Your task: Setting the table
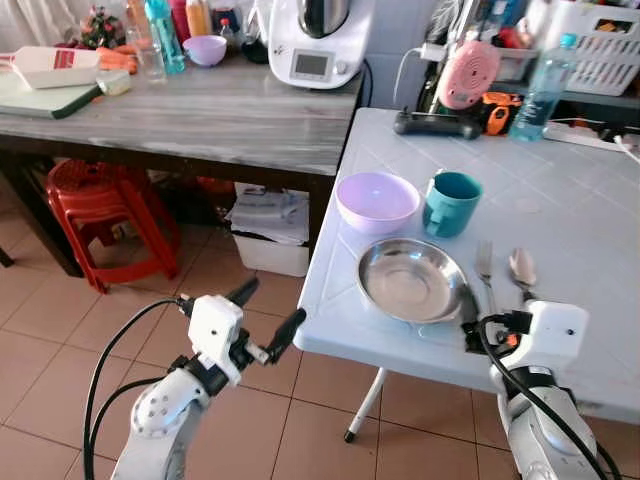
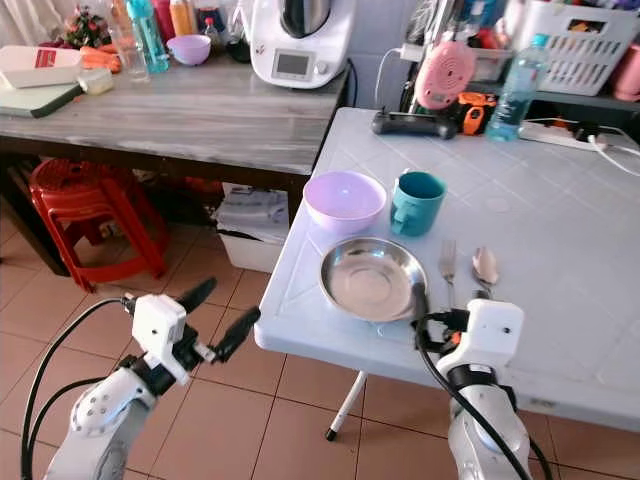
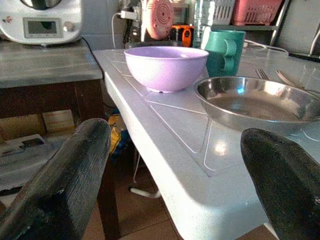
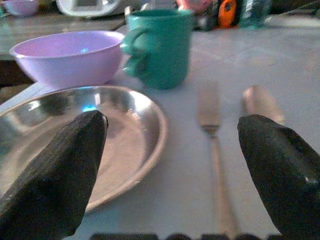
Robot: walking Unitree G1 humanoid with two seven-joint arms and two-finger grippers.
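I need to set the table, so I should next use my right gripper to grab the steel plate by its rim.
On the white table a steel plate lies near the front edge. A lilac bowl and a teal mug stand just behind it. A fork and a spoon lie to the plate's right. My right gripper is open and low at the table's front edge, one finger by the plate's rim and the fork's handle between the fingers. My left gripper is open and holds nothing. It hangs over the floor just left of the table's front corner, pointing at the table edge.
A wooden table to the left carries a white kitchen machine, a cutting board and bottles. Red stools and a white bin stand under it. A pink fan, a water bottle and a basket line the white table's back.
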